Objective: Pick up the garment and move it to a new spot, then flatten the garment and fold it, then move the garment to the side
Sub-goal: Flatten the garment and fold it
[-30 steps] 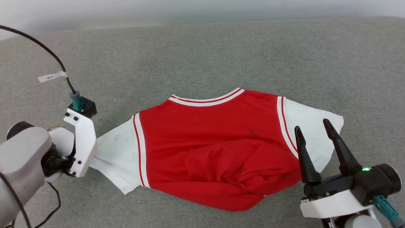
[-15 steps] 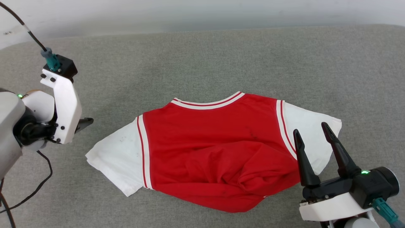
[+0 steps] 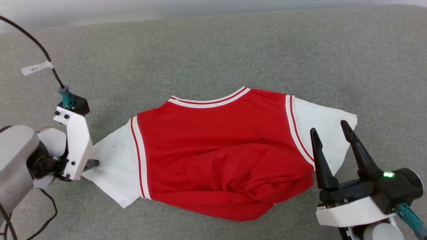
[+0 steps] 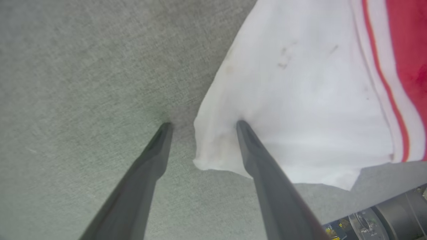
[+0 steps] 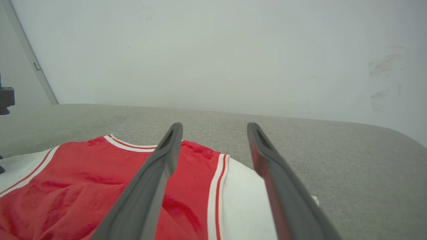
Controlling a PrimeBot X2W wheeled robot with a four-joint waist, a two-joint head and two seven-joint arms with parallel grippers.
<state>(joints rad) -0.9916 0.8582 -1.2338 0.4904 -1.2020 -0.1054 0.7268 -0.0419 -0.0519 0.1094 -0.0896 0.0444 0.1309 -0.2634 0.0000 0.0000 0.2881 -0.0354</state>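
Observation:
My left gripper is going to grab the garment by the sleeve's outer hem corner next, because the white sleeve (image 3: 117, 160) lies flat on the grey cloth.
The garment (image 3: 220, 156) lies spread on the grey cloth surface, plain red side up, with a white sleeve at each end and its lower red part bunched in folds. My left gripper (image 3: 93, 163) is low at the tip of the left sleeve (image 4: 300, 100). In the left wrist view it (image 4: 203, 125) is open, one fingertip (image 4: 165, 126) on the grey cloth and the other pressing on the sleeve's edge. My right gripper (image 3: 328, 128) stands open above the right sleeve (image 3: 320, 133), nothing between its fingers. The right wrist view looks over the garment (image 5: 83, 173) between that gripper's (image 5: 214, 126) spread fingers.
The grey cloth surface (image 3: 213, 53) stretches wide around the garment and ends at a pale wall (image 5: 213, 50) at the back. A black cable (image 3: 36, 43) with a white tag arcs from my left wrist. Part of the robot's base (image 4: 393, 213) shows below the sleeve.
My left gripper opened and let go of the left sleeve, rose away to the upper left, then came back down at the sleeve's tip. The right gripper stayed open in place.

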